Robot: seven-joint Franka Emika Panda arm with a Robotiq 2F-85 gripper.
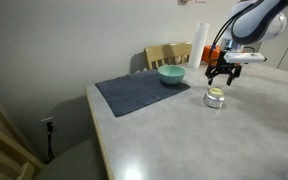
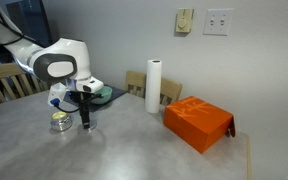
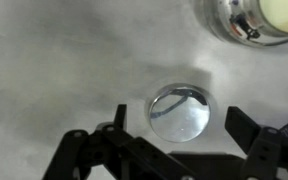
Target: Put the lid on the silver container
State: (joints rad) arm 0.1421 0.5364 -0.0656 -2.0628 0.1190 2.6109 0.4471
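Observation:
In the wrist view, my fingertips are still above the lid's thin rim, so it is too early to close on the lid between them; my gripper lowers first.
The lid (image 3: 180, 108) is a small round shiny disc lying flat on the grey table. In the wrist view my gripper (image 3: 179, 128) is open, with one finger on each side of the lid, not touching it. The silver container (image 3: 252, 20) is a squat shiny pot with something pale inside; it stands uncovered close beside the lid. It also shows in both exterior views (image 1: 215, 97) (image 2: 59, 122), with the gripper (image 1: 221, 74) (image 2: 86, 122) low over the table right next to it. The lid shows in the second exterior view, on the table right under my gripper fingers.
A teal bowl (image 1: 171, 74) sits on a dark mat (image 1: 134, 95). A paper towel roll (image 2: 154, 85) stands at the back and an orange box (image 2: 197, 122) lies on the table. A wooden chair (image 1: 169, 52) stands behind the table.

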